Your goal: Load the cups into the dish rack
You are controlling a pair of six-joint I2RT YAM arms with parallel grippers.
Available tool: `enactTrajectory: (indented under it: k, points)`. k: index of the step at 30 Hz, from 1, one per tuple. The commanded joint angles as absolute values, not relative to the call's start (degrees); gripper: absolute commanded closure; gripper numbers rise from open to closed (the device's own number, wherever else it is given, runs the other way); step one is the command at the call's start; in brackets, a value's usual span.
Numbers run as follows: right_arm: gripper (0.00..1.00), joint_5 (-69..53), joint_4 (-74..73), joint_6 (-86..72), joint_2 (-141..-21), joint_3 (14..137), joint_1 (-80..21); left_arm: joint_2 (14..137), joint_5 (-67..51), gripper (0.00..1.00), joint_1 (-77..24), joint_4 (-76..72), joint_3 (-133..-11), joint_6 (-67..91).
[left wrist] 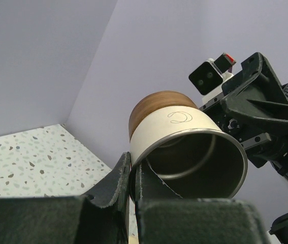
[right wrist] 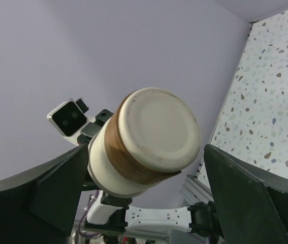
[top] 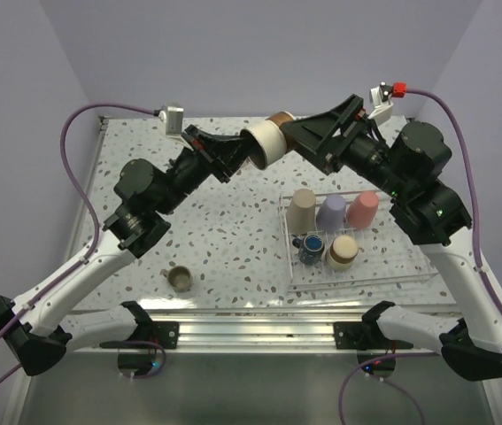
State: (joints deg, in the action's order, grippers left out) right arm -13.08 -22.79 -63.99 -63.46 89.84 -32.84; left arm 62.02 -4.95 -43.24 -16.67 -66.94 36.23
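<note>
My right gripper grabs the cream cup around its closed base next. This leaves the cup's rim free, so the cup goes upside down in the dish rack (top: 392,261).
A cream cup with a brown band and steel inside (top: 266,142) is held in the air over the far table. My left gripper (top: 237,158) is shut on its rim, one finger inside and one outside (left wrist: 131,170). My right gripper (top: 302,133) is open, its fingers either side of the cup's closed base (right wrist: 149,137) without touching it. The wire dish rack (top: 392,261) sits at the right and holds upturned beige (top: 302,211), lavender (top: 331,212) and coral (top: 363,209) tumblers, a dark blue mug (top: 312,248) and a cream cup (top: 343,251). A small metal cup (top: 180,278) stands on the table at front left.
The speckled table (top: 224,230) is walled by lavender panels at the back and sides. An aluminium rail (top: 259,323) with both arm bases runs along the near edge. Purple cables loop beside each arm.
</note>
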Motion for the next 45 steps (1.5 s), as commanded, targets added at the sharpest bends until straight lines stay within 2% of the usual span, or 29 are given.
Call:
enactTrajectory:
  k: [1,10,18,21,22,25,28,29,31,32,36,37,40,43,45]
  points:
    - [0.02,-14.8,-16.2,-66.6,-62.8,90.3,-32.8,62.8,-6.1,1.0,-43.0,-23.9,-67.4,38.5]
    - [0.02,-14.8,-14.7,-67.8,-63.8,91.1,-32.7,64.2,-6.4,1.0,-43.0,-24.8,-67.6,40.3]
    - [0.08,-14.1,-13.1,-68.7,-65.1,92.0,-32.8,64.2,-6.2,1.0,-43.0,-28.2,-64.6,42.4]
    - [0.19,-14.2,-12.1,-68.9,-66.3,92.6,-32.7,64.3,-6.3,1.0,-43.0,-28.4,-64.3,42.8]
    - [0.25,-14.2,-11.9,-69.0,-66.6,92.7,-32.7,64.3,-6.4,1.0,-43.0,-28.4,-64.3,42.8]
    - [0.3,-14.2,-11.7,-68.9,-67.4,93.8,-32.7,64.4,-6.6,1.0,-43.0,-28.4,-64.2,42.7]
    - [0.41,-14.3,-11.3,-69.0,-68.0,93.9,-32.8,64.2,-6.6,1.0,-43.0,-28.5,-63.5,42.9]
    - [0.5,-14.5,-11.0,-68.9,-68.1,93.9,-32.7,64.2,-6.6,1.0,-43.0,-28.1,-63.5,43.0]
    - [0.61,-15.0,-11.0,-68.9,-68.2,93.7,-32.8,64.2,-6.3,0.99,-43.0,-26.2,-63.8,42.7]
    - [0.74,-15.1,-11.2,-68.4,-68.1,93.6,-32.8,64.2,-6.3,0.94,-43.0,-25.5,-64.2,42.5]
    - [1.0,-13.5,-15.7,-64.6,-67.9,94.9,-32.6,63.5,-4.9,0.6,-43.0,-20.7,-65.3,41.0]
    - [1.0,-12.7,-16.7,-63.7,-67.9,95.3,-32.7,63.2,-4.1,0.49,-42.9,-18.7,-65.5,40.3]
    - [1.0,-10.7,-19.4,-61.1,-67.4,96.0,-32.6,61.8,-2.1,0.31,-42.8,-14.7,-65.6,39.0]
    - [1.0,-8.8,-22.9,-57.9,-67.1,97.0,-32.5,60.1,-0.2,0.16,-42.5,-11.1,-65.3,38.3]
    - [1.0,-5.5,-27.1,-54.4,-66.8,98.4,-32.4,58.8,1.1,0.11,-42.0,-9.3,-64.9,38.0]
